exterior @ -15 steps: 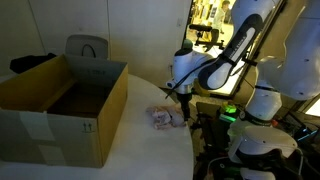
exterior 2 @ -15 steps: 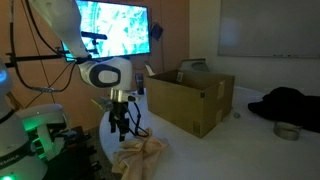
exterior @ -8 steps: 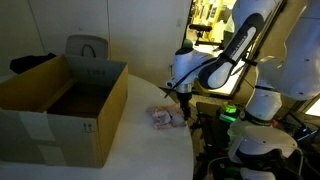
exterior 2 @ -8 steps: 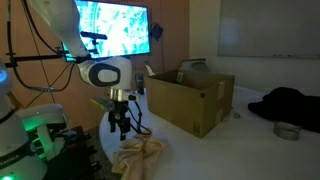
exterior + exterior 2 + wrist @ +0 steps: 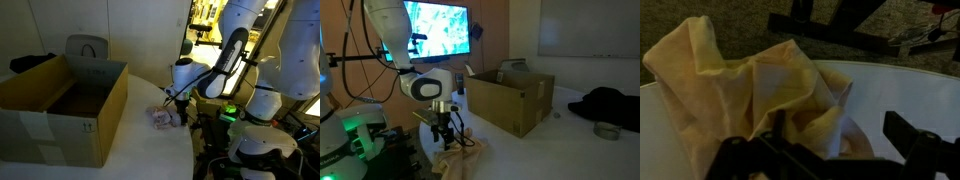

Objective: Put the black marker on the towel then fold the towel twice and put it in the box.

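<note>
My gripper will next grab the raised fold of the towel from above to put the towel [image 5: 745,85] in the open box, and it will keep the crumpled layers together.
The pale peach towel [image 5: 745,85] lies crumpled on the white table and also shows in both exterior views [image 5: 162,117] [image 5: 460,157]. My gripper [image 5: 840,140] is open and low over it, with its dark fingers on either side of a raised fold. In both exterior views the gripper [image 5: 181,106] [image 5: 443,135] hangs just above the towel. The brown cardboard box [image 5: 60,120] [image 5: 515,100] stands open on the table, apart from the towel. I cannot make out the black marker; a thin dark stick by the left finger is too unclear to name.
A grey chair [image 5: 87,46] stands behind the box. A black cloth heap [image 5: 610,102] and a roll of tape [image 5: 607,131] lie beyond the box. The robot's base and cables [image 5: 250,140] stand beside the table edge near the towel.
The arm has bent lower and the gripper has come down from above the table to just over the towel. The towel and box have not moved.
</note>
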`<state>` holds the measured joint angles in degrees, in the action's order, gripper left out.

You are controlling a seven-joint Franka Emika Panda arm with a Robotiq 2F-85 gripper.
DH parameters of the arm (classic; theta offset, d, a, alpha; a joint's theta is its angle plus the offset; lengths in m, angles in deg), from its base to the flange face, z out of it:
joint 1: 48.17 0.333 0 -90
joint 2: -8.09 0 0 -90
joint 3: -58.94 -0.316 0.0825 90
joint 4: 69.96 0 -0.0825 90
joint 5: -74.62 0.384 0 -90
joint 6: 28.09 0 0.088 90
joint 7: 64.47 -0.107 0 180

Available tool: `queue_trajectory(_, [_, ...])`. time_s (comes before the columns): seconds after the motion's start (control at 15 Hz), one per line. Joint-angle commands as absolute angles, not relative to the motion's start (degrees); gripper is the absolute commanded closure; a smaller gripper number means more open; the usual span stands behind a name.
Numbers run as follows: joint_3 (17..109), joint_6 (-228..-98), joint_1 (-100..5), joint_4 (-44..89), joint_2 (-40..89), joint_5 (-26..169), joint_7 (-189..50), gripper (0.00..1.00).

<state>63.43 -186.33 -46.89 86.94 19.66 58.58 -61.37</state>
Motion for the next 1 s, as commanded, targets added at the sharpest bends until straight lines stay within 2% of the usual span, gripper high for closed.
queue_trajectory(0.0, [66.0, -193.2, -46.7, 84.7, 25.3, 55.2, -63.5, 0.0])
queue_trajectory(0.47, [72.3, -203.9, -42.0, 79.8, 32.8, 56.4, -64.6, 0.0])
queue_trajectory(0.93, [74.0, -205.0, -37.7, 75.8, 37.4, 58.8, -64.3, 0.0])
